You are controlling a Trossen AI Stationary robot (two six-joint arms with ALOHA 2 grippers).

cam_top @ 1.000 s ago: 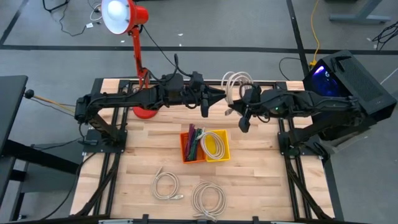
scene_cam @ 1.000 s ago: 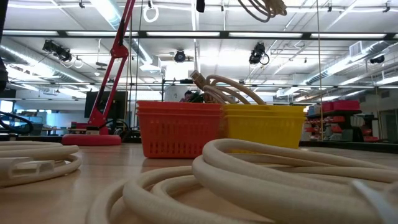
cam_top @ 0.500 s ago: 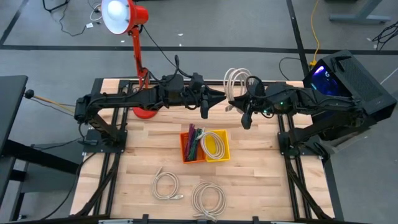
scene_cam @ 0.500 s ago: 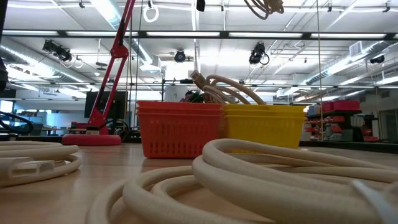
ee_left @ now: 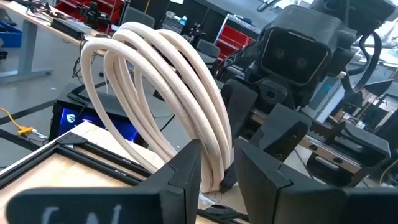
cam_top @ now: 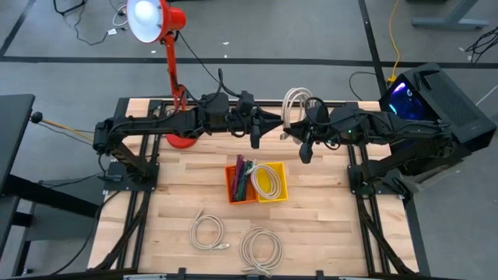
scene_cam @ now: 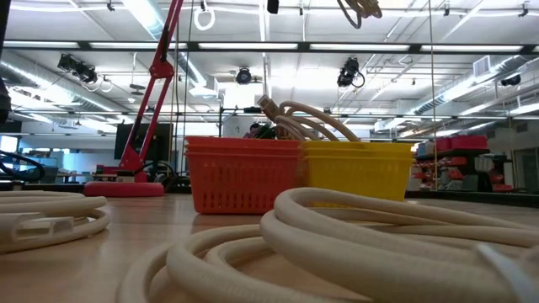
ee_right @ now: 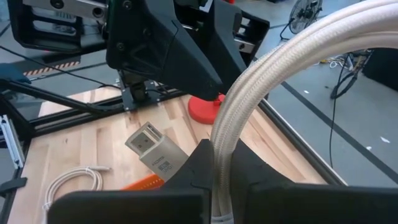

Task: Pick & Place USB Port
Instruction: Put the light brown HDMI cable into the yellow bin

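The coil has to go to the yellow basket (cam_top: 272,187), so the left gripper should take hold of the gathered parts of the white cable coil (cam_top: 297,105) next.
A white cable coil (cam_top: 297,105) is high above the table's far middle, held by my right gripper (cam_top: 294,131), which is shut on it. In the right wrist view the strands (ee_right: 292,68) arc away from the gripper (ee_right: 221,186), and a pale HDMI plug (ee_right: 155,149) sticks out free beside them. My left gripper (cam_top: 274,124) faces it from the left and is open. The coil's (ee_left: 161,81) lower part shows in the gap of the left gripper (ee_left: 219,171); I cannot tell whether they touch. The coil's lowest loops (scene_cam: 358,8) hang at the top of the low view. My right gripper pinches several strands of the coil together at one end of the loop (ee_right: 219,163), between its two fingers. The fingers come level from the table's right, across the strands. The coil is lifted clear, and its loop reaches toward the far edge.
An orange basket (cam_top: 240,180) with dark cables and a yellow basket (cam_top: 270,180) with a white coil stand side by side mid-table. Two more white coils (cam_top: 208,232) (cam_top: 261,249) lie near the near edge. A red lamp (cam_top: 175,78) stands at the far left.
My right gripper has held the coil nearly still, close to my left gripper. Less of the coil now hangs into the top of the low view.
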